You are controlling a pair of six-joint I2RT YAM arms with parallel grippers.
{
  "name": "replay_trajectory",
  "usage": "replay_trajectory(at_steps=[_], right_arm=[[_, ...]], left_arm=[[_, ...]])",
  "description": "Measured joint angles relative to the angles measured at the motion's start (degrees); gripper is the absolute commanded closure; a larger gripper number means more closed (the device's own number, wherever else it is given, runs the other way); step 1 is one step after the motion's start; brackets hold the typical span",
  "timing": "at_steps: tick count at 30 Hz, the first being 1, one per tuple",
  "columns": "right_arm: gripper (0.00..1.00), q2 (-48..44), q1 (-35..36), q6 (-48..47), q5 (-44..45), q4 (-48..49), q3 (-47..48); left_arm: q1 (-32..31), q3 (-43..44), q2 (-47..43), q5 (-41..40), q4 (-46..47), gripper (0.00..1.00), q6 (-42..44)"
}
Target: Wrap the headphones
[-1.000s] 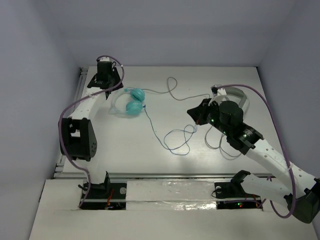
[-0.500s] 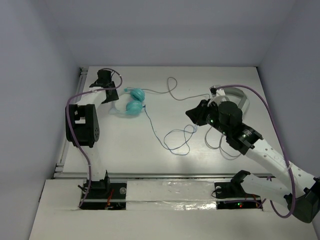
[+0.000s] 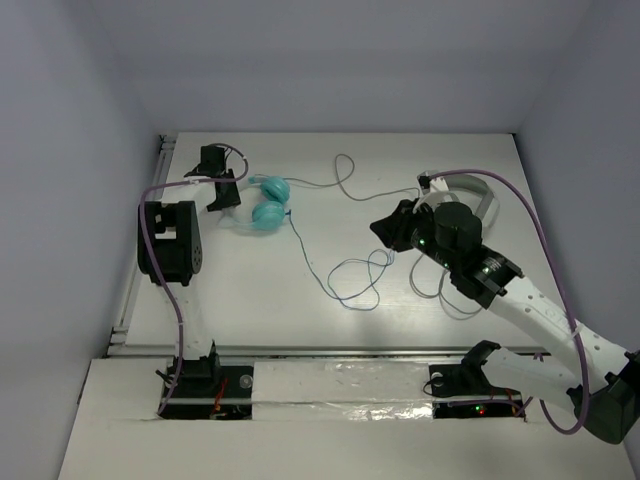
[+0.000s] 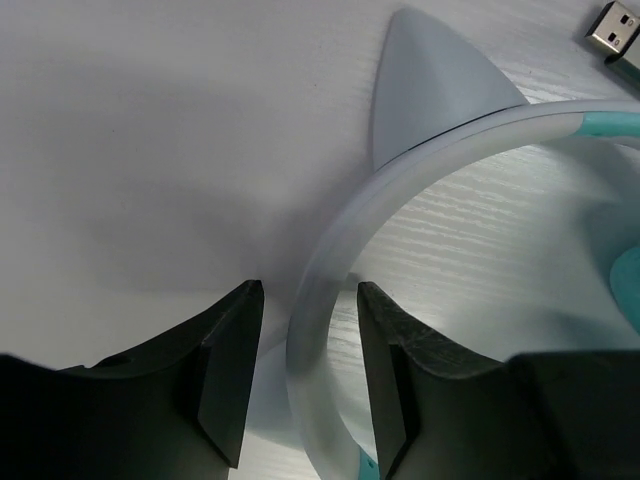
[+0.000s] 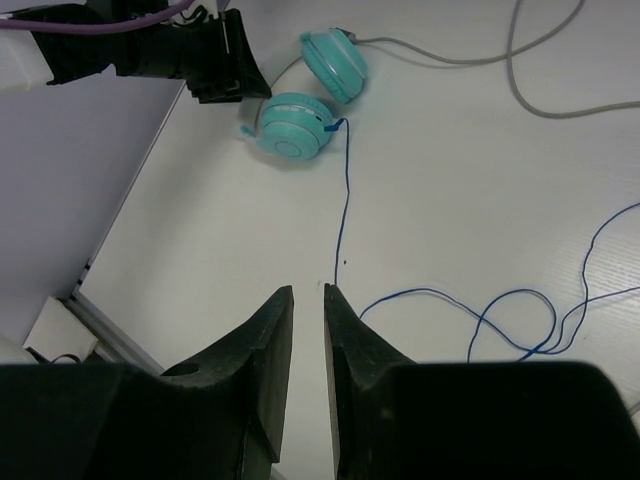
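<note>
My left gripper closes on the white headband next. The headband runs between its fingers in the left wrist view, so closing now would catch the headband.
The teal headphones (image 3: 268, 203) lie at the back left of the table, their two cups side by side; they also show in the right wrist view (image 5: 300, 125). My left gripper (image 3: 222, 190) is open and straddles the white headband (image 4: 420, 160), with a gap on each side of the band between its fingers (image 4: 225, 350). The thin dark blue cable (image 3: 305, 255) runs from the cups to loose loops at mid-table (image 5: 345, 200). My right gripper (image 3: 385, 228) hovers over the table just past the loops; its jaws (image 5: 308, 290) are almost together and hold nothing.
Grey-white headphones (image 3: 470, 190) sit behind my right arm. Their pale cable (image 3: 345, 175) winds across the back of the table to the teal cups. A USB plug (image 4: 610, 25) lies near the headband. A side wall (image 3: 80, 200) stands close on the left.
My left gripper has moved down to the table and now straddles the headband. My right arm has hardly moved.
</note>
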Motion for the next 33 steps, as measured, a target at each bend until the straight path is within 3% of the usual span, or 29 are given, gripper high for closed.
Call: replay_trajectory(at_steps=[7, 10, 11, 15, 16, 17, 21, 26, 33], right_arm=[[0.75, 0.72, 0.0, 0.0, -0.02, 0.15, 0.0], [0.75, 0.72, 0.0, 0.0, -0.02, 0.17, 0.0], [0.75, 0.72, 0.0, 0.0, 0.0, 0.17, 0.0], [0.77, 0.7, 0.0, 0.0, 0.0, 0.37, -0.04], [0.84, 0.59, 0.0, -0.02, -0.02, 0.7, -0.13], [0.99, 0.35, 0.0, -0.17, -0.04, 1.14, -0.33], [1.0, -1.42, 0.0, -0.24, -2.54, 2.45, -1.36], [1.0, -1.31, 0.0, -0.31, -5.38, 3.74, -1.36], [1.0, -1.01, 0.0, -0.94, -5.66, 4.33, -1.36]], left_arm=[[-0.55, 0.11, 0.83, -1.03, 1.36, 0.65, 0.09], [-1.18, 0.15, 1.05, -2.62, 1.68, 0.96, 0.31], [-1.38, 0.31, 1.14, -2.58, 1.66, 1.0, 1.05], [-1.79, 0.9, 1.16, -1.49, 2.36, 1.0, 0.24], [-1.79, 0.9, 1.09, -1.07, 2.34, 1.0, 0.0], [-1.79, 0.9, 0.83, -0.42, 2.16, 1.0, -0.24], [-1.73, 0.9, -3.76, 2.84, -1.03, 1.0, -1.11], [-1.75, 1.73, -17.05, 8.92, -5.11, 1.0, -3.15], [-1.84, 0.66, -33.46, 16.5, -3.65, 1.0, -6.71]])
